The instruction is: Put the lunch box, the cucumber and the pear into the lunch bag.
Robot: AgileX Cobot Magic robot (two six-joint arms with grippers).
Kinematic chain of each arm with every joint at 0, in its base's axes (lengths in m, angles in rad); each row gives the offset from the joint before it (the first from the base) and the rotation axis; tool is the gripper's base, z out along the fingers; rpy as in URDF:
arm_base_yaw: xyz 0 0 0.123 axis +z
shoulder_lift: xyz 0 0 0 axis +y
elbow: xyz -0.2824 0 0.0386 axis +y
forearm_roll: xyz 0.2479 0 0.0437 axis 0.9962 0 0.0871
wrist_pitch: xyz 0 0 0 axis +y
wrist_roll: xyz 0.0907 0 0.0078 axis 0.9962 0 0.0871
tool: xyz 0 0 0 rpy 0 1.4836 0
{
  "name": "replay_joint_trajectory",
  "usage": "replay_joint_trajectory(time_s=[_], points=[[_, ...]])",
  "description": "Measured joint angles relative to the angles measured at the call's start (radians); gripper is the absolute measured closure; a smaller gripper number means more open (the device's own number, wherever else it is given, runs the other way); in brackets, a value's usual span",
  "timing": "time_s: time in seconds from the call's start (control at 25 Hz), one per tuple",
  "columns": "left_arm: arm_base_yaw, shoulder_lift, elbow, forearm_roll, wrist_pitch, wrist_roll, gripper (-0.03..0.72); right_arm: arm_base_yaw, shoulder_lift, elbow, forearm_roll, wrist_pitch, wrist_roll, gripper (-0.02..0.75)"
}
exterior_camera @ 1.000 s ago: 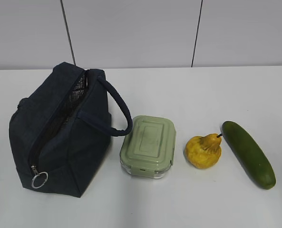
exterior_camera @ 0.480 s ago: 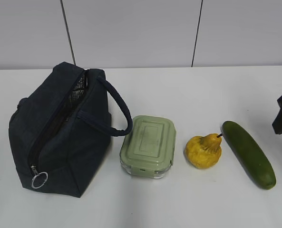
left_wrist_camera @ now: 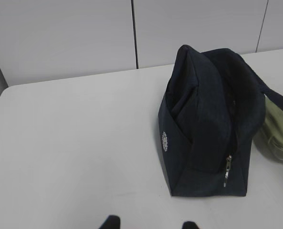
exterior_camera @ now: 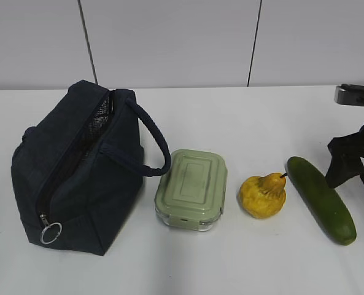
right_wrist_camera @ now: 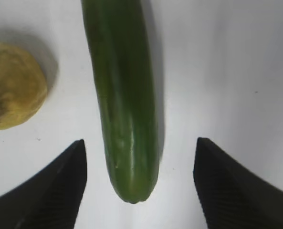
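The lunch bag's body point(exterior_camera: 99, 190) bulges too wide for the fingers, so my left gripper should next grip the thin cloth edge that stands up beside the open zipper.
The navy lunch bag point(exterior_camera: 77, 172) stands at the left with its top zipper open; it also shows in the left wrist view point(left_wrist_camera: 213, 119). The lunch box point(exterior_camera: 192, 187) with the sage-green lid lies to its right, then the yellow pear point(exterior_camera: 263, 195), then the dark green cucumber point(exterior_camera: 321, 200). My right gripper point(exterior_camera: 353, 169) is open, just right of the cucumber's far half. In the right wrist view the cucumber's end point(right_wrist_camera: 127, 95) lies between the spread fingers point(right_wrist_camera: 50, 191), untouched, with the pear point(right_wrist_camera: 12, 90) at the left. My left gripper point(left_wrist_camera: 150, 223) is open and empty over bare table, left of the bag.
The white table point(exterior_camera: 243, 123) runs back to a grey panelled wall point(exterior_camera: 169, 37). The bag's loop handle point(exterior_camera: 154, 147) hangs toward the lunch box. The lunch box edge point(left_wrist_camera: 279, 129) shows to the right of the bag in the left wrist view.
My right gripper has come in from the right edge of the exterior view and moved left toward the cucumber. The bag, lunch box, pear and cucumber have not moved.
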Motion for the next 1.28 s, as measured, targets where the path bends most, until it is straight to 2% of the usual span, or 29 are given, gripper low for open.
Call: replay_joint_trajectory(time_s=[0.72,0.92,1.12,1.28], points=[[0.0,0.013,-0.003,-0.016,-0.003,0.0,0.447,0.0,0.008,-0.002,0.059,0.0,-0.03,0.2],[0.0,0.24,-0.04,-0.21,-0.132,0.018,0.419,0.0,0.009,-0.002,0.065,-0.01,-0.032,0.2],[0.0,0.57,-0.104,-0.325,-0.265,0.156,0.302,0.0,0.009,-0.002,0.061,-0.017,-0.042,0.2],[0.0,0.774,-0.189,-0.433,-0.29,0.289,0.267,0.0,0.009,-0.002,0.055,-0.018,-0.05,0.2]])
